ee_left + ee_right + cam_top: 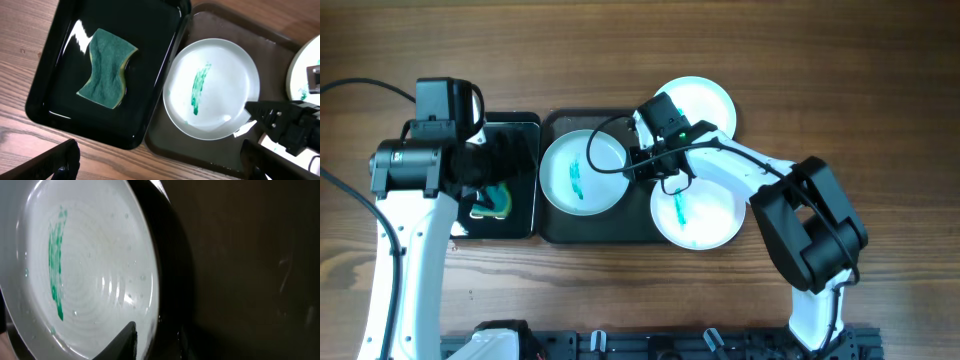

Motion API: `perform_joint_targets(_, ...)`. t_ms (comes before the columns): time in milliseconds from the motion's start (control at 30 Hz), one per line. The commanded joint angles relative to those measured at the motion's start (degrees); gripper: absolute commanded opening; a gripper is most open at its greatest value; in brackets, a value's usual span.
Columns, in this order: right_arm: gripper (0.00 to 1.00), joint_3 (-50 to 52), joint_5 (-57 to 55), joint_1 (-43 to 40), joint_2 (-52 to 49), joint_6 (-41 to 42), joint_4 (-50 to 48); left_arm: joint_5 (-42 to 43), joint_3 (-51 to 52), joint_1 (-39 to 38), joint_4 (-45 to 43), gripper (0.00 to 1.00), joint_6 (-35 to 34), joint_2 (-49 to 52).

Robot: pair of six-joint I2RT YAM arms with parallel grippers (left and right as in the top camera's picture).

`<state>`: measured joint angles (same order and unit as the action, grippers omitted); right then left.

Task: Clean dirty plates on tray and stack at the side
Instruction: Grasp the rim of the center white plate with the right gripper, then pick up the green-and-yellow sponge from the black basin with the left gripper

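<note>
I will pinch the green sponge across its narrow middle point(497, 193) point(107, 69) next with my left gripper, from the sponge's green top. The sponge's yellowish bottom will then stay free to wipe plates.
The large dark tray point(556, 225) holds a white plate point(582, 170) with a teal smear at its left end. It also shows in the left wrist view point(225, 85) and the right wrist view point(95, 265). A second smeared plate point(705, 215) lies at the tray's right end, partly over its edge. A third plate point(705, 100), plain white from above, lies at the upper right. My right gripper point(638, 160) is closing, with its fingers point(152, 342) on either side of the left plate's right rim. My left gripper point(160, 167) is open and empty high above the smaller black tray.
A smaller black tray point(525, 130) left of the large tray holds a green sponge point(106, 67). Part of another plate point(305, 65) with green specks shows at the right edge of the left wrist view. Wood table surrounds the trays.
</note>
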<state>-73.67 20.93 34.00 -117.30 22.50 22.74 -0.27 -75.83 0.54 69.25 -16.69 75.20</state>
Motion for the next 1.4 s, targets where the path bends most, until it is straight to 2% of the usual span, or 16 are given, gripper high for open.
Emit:
perform_joint_targets(0, 0.16, -0.98, -0.61, 0.55, -3.17, 2.49, -1.36, -2.95, -1.20, 0.96, 0.00, 1.00, -0.74, 3.26)
perform_joint_targets(167, 0.15, -0.96, -0.61, 0.55, -4.50, 4.50, -2.84, -6.97, -1.20, 3.65, 0.00, 1.00, -0.68, 7.93)
perform_joint_targets(233, 0.04, -0.96, -0.63, 0.55, -4.76, 4.50, -3.02, -7.15, -1.20, 5.57, -0.04, 1.00, -0.04, 9.68)
perform_joint_targets(300, 0.04, -0.96, -0.63, 0.55, -5.03, 4.50, -2.97, -7.08, -1.20, 7.21, -0.20, 0.99, 1.27, 11.61)
perform_joint_targets(367, 0.04, -0.96, -0.66, 0.55, -5.07, 4.50, -2.97, -7.06, -1.20, 8.13, -0.28, 0.96, 2.99, 14.27)
perform_joint_targets(433, 0.04, -0.96, -0.66, 0.55, -5.07, 4.50, -2.84, -7.08, -1.20, 8.44, -1.14, 0.88, 3.56, 16.90)
perform_joint_targets(567, 0.04, -0.96, -0.63, 0.55, -5.07, 4.46, -2.73, -7.08, -1.20, 8.41, -4.70, 0.82, 4.76, 23.82)
perform_joint_targets(667, 0.04, -0.96, -0.66, 0.55, -5.07, 4.44, -2.56, -7.13, -1.20, 8.44, -6.82, 0.74, 8.52, 28.04)
perform_joint_targets(800, 0.04, -0.96, -0.87, 0.55, -5.07, 4.46, -2.54, -7.34, -1.20, 8.44, -8.66, 0.68, 13.55, 32.41)
perform_joint_targets(1000, 0.04, -0.96, -1.73, 0.55, -5.09, 4.42, -2.43, -7.34, -0.79, 9.18, -10.67, 0.69, 13.46, 35.78)
perform_joint_targets(1133, 0.04, -0.96, -1.70, 0.55, -5.09, 4.46, -2.45, -7.32, -0.57, 9.16, -11.21, 0.61, 13.49, 37.27)
perform_joint_targets(1267, 0.04, -0.96, -1.70, 0.55, -5.09, 4.46, -2.40, -7.34, 2.27, 9.22, -13.29, 0.62, 13.49, 38.05)
perform_joint_targets(1367, 0.04, -0.96, -1.70, 0.55, -5.09, 4.46, -2.38, -7.34, 3.54, 9.22, -14.93, 0.50, 13.46, 38.05)
